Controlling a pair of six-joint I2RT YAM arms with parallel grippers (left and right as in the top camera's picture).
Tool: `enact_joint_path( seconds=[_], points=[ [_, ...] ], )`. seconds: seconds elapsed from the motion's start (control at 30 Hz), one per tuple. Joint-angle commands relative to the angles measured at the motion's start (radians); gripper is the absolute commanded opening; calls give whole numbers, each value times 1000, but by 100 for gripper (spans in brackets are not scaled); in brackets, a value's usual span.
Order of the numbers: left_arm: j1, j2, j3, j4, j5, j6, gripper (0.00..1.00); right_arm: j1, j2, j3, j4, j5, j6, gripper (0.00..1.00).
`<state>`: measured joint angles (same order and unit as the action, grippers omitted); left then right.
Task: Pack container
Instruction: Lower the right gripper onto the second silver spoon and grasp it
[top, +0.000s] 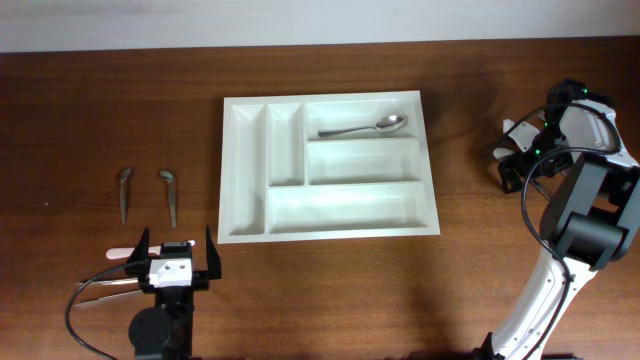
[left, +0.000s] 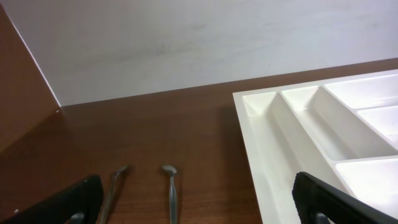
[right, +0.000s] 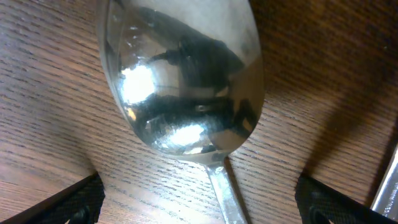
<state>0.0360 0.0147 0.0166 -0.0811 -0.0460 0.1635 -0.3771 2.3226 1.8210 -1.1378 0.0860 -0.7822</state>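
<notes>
The second spoon's neck (right: 220, 180) is between my fingers, and my fingers meet their shadows. My right gripper needs to close on it.
The container (top: 328, 225), a white tray with five compartments, lies mid-table with one metal spoon (top: 365, 128) in its top right compartment. Its left edge (left: 255, 155) shows in the left wrist view. Two grey utensils (top: 124, 192) (top: 170, 195) lie on the wood to the left of it, their handles (left: 171, 190) (left: 114, 186) pointing toward my left gripper. My left gripper (top: 177, 250) (left: 196, 208) stands open over the front left of the table, holding nothing. At the far right my right gripper (top: 512, 150) (right: 199, 205) is open low over a second metal spoon (right: 180, 81), its fingers (right: 68, 202) either side of the neck.
More cutlery and a pink-white handle (top: 122, 252) lie under my left arm near the front edge. Another metal handle (right: 385, 186) lies just right of the right gripper. The right arm (top: 585, 215) rises along the table's right side. A pale wall (left: 199, 43) backs the table.
</notes>
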Motion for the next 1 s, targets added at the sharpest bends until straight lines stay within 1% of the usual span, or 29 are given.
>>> enact_joint_path(
  seconds=[0.0,0.13,0.2,0.23,0.33,0.53,0.6,0.67,0.77,0.87,0.97],
  points=[
    [6,-9,-7,3,-11,-9,99,10,76,-48,35,-36,5,99],
    [6,-9,-7,3,-11,-9,99,10,76,-48,35,-37,14,100],
    [6,-9,-7,3,-11,-9,99,10,76,-48,35,-40,14,91],
    [6,-9,-7,3,-11,-9,99,10,76,-48,35,-40,14,84],
    [6,-9,-7,3,-11,-9,99,10,76,-48,35,-40,14,69],
    [6,-9,-7,3,-11,-9,99,10,76,-48,37,-40,14,50],
    [6,-9,-7,3,-11,-9,99,10,76,-48,40,-40,14,40],
    [6,-9,-7,3,-11,-9,99,10,76,-48,43,-40,14,31],
    [6,-9,-7,3,-11,-9,99,10,76,-48,43,-39,17,24],
    [6,-9,-7,3,-11,-9,99,10,76,-48,43,-39,17,22],
    [6,-9,-7,3,-11,-9,99,10,76,-48,45,-39,18,15]
  ],
)
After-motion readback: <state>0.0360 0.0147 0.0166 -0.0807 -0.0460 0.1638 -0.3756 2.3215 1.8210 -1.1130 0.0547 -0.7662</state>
